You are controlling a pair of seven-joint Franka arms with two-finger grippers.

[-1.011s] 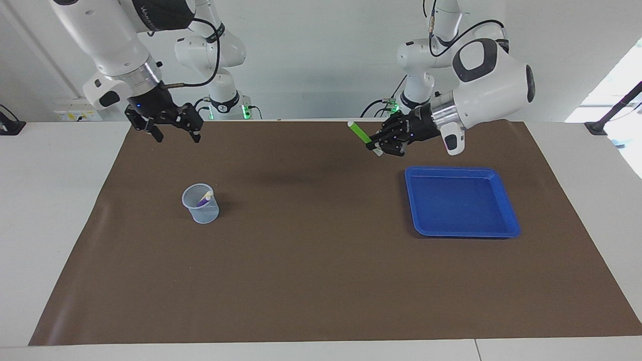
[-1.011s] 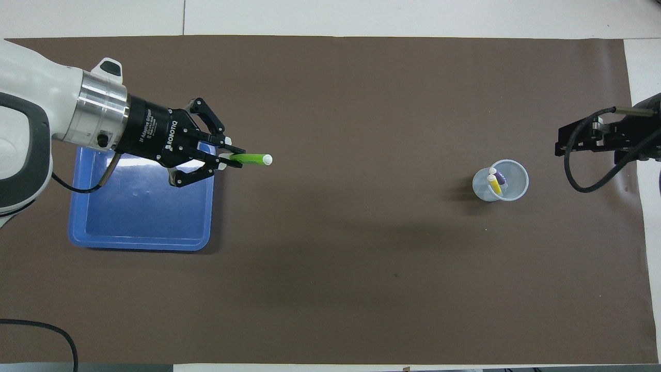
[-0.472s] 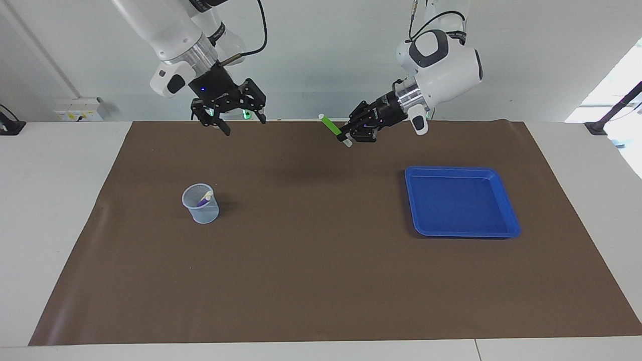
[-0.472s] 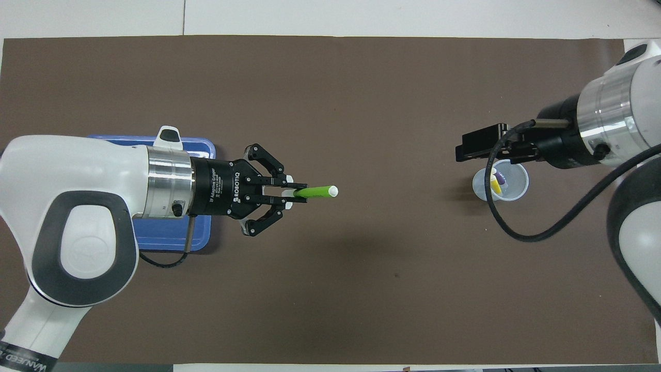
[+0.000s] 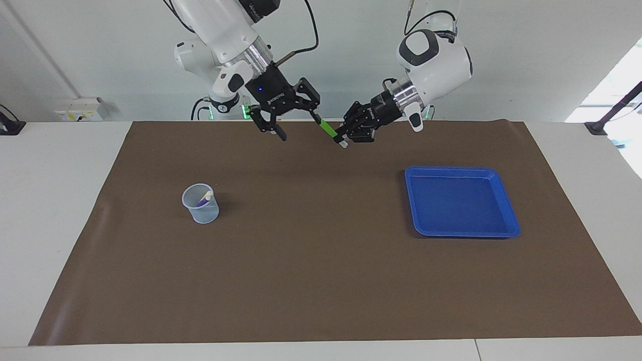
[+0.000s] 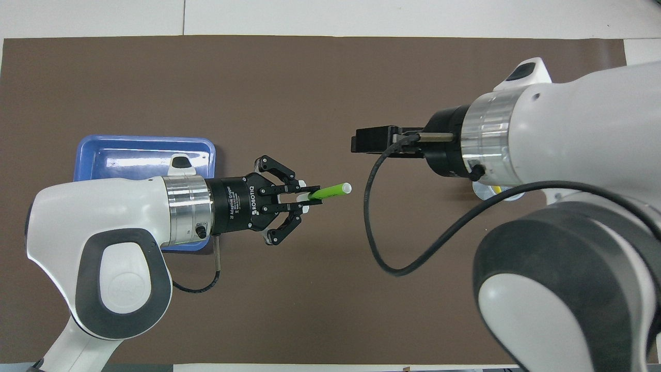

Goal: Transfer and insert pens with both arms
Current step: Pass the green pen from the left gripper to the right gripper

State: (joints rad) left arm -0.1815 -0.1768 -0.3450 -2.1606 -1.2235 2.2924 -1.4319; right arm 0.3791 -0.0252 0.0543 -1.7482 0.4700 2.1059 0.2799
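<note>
I will use my right gripper to grab the green pen by its white-end with the cap (image 6: 345, 188), so that the pen can go into the clear cup (image 6: 496, 192).
My left gripper (image 5: 344, 137) is shut on the lower end of the green pen (image 5: 328, 129) and holds it tilted in the air over the mat's middle, also seen in the overhead view (image 6: 309, 195) with the pen (image 6: 330, 191). My right gripper (image 5: 300, 128) is open in the air beside it, one finger close to the pen's upper end; the overhead view (image 6: 357, 140) shows it edge-on. The purple pen (image 5: 204, 200) and a whitish pen tip (image 5: 208, 192) stand in the clear cup (image 5: 200, 204). The right arm hides most of the cup in the overhead view.
A blue tray (image 5: 506, 205) lies toward the left arm's end of the mat and holds nothing; the left arm covers part of it in the overhead view (image 6: 139, 152). A brown mat (image 5: 321, 281) covers the table.
The right gripper has swung from over the cup's end toward the middle, up to the pen's upper end. The left gripper with the green pen has shifted slightly toward it.
</note>
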